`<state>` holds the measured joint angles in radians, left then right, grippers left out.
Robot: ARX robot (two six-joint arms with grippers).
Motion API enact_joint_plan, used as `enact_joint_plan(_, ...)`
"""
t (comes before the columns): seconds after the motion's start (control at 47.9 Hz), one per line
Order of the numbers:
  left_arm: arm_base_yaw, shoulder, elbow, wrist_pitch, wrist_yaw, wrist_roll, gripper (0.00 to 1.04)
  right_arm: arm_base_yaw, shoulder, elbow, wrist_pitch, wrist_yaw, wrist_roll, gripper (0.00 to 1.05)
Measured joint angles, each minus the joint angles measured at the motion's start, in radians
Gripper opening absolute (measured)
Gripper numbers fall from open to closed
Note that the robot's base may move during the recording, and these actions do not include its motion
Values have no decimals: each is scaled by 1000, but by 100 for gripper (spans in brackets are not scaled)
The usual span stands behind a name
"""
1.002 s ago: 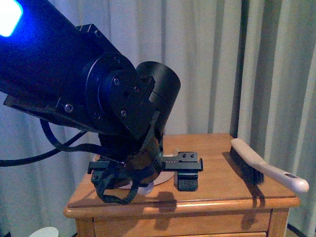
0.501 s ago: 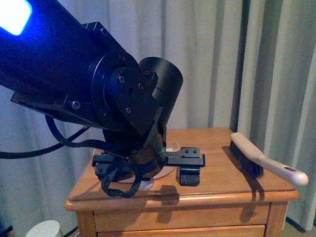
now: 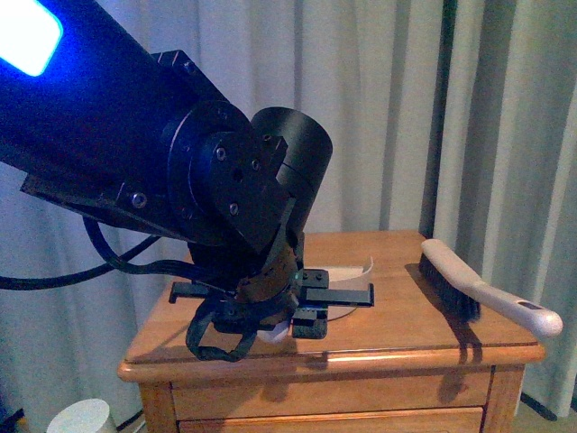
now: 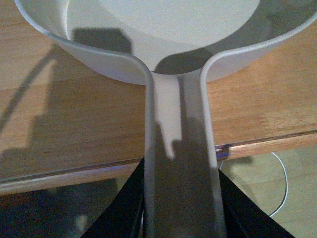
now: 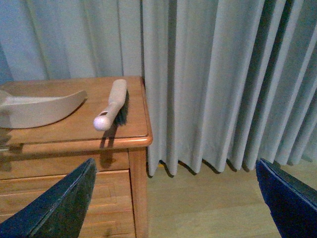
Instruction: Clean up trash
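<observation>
The brush's handle sticks out past the corner of the nightstand, while the brush's bristles lie against the wood. My right gripper should grab the brush by its handle [image 3: 521, 311] next.
My left gripper [image 4: 181, 208] is shut on the long handle of the pale beige dustpan [image 4: 178, 144], whose wide scoop [image 4: 163, 25] rests on the wooden nightstand top. In the front view the left gripper [image 3: 311, 311] sits low over the nightstand's front edge, with the dustpan [image 3: 347, 271] showing as a pale rim behind it. The big black arm hides most of it. From the right wrist view the dustpan [image 5: 39, 109] lies at the far side of the top. My right gripper [image 5: 176, 198] hangs open beside the nightstand, over the floor. The trash shows in no view.
A beige hand brush [image 3: 487, 293] with dark bristles lies on the nightstand [image 3: 406, 347], handle past the corner; the right wrist view shows the brush [image 5: 113, 104] too. Grey curtains [image 5: 213, 74] hang behind. A white round object [image 3: 81, 417] and a thin white cable [image 4: 283, 183] are on the floor.
My left gripper has shifted a little on the nightstand with the dustpan, and the pan's pale rim now shows to its right. The brush has not moved.
</observation>
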<state>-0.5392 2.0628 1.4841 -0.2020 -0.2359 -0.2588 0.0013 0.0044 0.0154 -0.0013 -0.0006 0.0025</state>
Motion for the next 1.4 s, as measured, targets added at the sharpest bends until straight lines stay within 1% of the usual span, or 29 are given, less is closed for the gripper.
enact_joint_plan(0.292,10,-34,-42,46,1,13,27,0,0,0,0,0,0,97)
enact_joint_plan(0.397,17,-70,-69,96,-8,29,27,0,0,0,0,0,0,97)
enact_joint_plan(0.584,45,-208,-161,285,-32,97,27,0,0,0,0,0,0,97)
enact_joint_plan(0.731,76,-343,-263,444,-16,169,27,0,0,0,0,0,0,97)
enact_joint_plan(0.877,119,-523,-405,587,31,238,27,0,0,0,0,0,0,97)
enact_joint_plan(0.981,153,-659,-517,652,79,264,27,0,0,0,0,0,0,97)
enact_joint_plan(1.106,217,-854,-689,715,142,290,27,0,0,0,0,0,0,97)
enact_joint_plan(1.252,323,-1078,-864,701,230,300,27,0,0,0,0,0,0,97)
enact_joint_plan(1.336,402,-1211,-953,666,306,303,27,0,0,0,0,0,0,97)
enact_joint_plan(1.399,483,-1323,-1020,625,388,308,27,0,0,0,0,0,0,97)
